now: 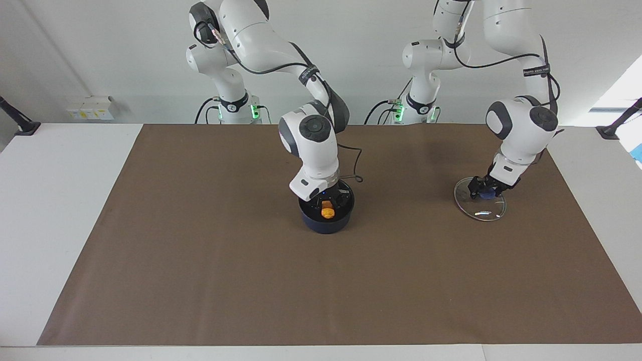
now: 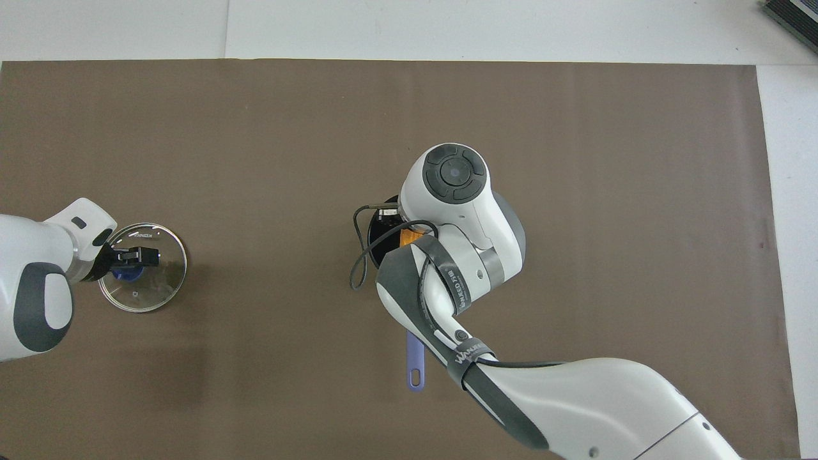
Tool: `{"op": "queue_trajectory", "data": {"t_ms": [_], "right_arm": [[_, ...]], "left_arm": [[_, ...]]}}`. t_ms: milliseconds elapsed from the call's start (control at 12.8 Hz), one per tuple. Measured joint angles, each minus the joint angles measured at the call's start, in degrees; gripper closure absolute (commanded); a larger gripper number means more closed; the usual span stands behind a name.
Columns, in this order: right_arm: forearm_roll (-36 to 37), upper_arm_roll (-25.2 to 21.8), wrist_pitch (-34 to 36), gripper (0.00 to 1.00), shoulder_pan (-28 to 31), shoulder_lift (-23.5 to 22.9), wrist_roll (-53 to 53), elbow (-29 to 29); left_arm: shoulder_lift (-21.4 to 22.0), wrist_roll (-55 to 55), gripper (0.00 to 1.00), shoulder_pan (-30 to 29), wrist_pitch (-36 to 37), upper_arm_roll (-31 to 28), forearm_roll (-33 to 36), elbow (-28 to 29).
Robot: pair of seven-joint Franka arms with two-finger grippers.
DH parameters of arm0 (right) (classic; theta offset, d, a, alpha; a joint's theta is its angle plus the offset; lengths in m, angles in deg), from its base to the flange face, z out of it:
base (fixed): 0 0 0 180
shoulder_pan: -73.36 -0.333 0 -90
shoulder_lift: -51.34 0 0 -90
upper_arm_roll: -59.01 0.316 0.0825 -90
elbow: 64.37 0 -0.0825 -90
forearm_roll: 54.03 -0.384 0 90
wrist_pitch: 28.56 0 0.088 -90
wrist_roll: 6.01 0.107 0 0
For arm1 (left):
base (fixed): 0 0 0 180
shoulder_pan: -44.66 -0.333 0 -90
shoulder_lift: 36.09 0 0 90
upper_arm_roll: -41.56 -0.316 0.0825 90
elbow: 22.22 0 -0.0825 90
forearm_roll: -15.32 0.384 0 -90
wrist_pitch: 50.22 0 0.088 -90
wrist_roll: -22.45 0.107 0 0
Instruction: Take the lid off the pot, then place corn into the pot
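Note:
The corn stands inside the black pot in the overhead view and would stay in the pot, so it is time for my right gripper to open now.
The dark blue pot stands mid-mat; in the overhead view only part of its rim and its long blue handle, which points toward the robots, show under the right arm. My right gripper reaches down into the pot, shut on the yellow-orange corn, which is inside the rim; a bit of corn shows from above. The clear glass lid lies flat on the mat toward the left arm's end. My left gripper is down on its blue knob, shut on it.
A brown mat covers most of the white table. A black cable loops beside the pot. A dark object lies at the table's corner farthest from the robots, at the right arm's end.

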Motion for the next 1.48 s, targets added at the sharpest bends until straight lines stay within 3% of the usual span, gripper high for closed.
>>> {"op": "queue_trajectory", "data": {"t_ms": [78, 234, 703, 1016, 1484], "right_arm": [[-0.01, 0.0, -0.14, 0.33, 0.02, 0.0, -0.27, 0.18], [-0.01, 0.0, -0.22, 0.0, 0.08, 0.0, -0.4, 0.3], [0.07, -0.46, 0.25, 0.0, 0.64, 1.65, -0.78, -0.21], [0.99, -0.91, 8.29, 0.0, 6.97, 10.95, -1.93, -0.94], [3.11, -0.89, 20.43, 0.0, 15.05, 21.35, -11.34, -0.87]], "left_arm": [[-0.07, 0.0, 0.0, 0.0, 0.14, 0.18, 0.0, -0.61], [-0.16, 0.13, 0.0, 0.17, 1.41, 0.61, 0.0, -2.76], [-0.54, -0.04, 0.0, 4.14, 14.31, 1.29, 0.0, -15.09], [-0.56, -2.49, 0.0, 7.44, 19.46, 1.57, 0.0, -19.48], [0.51, 0.72, 0.0, 7.24, 34.25, 0.64, 0.02, -30.2]]}}
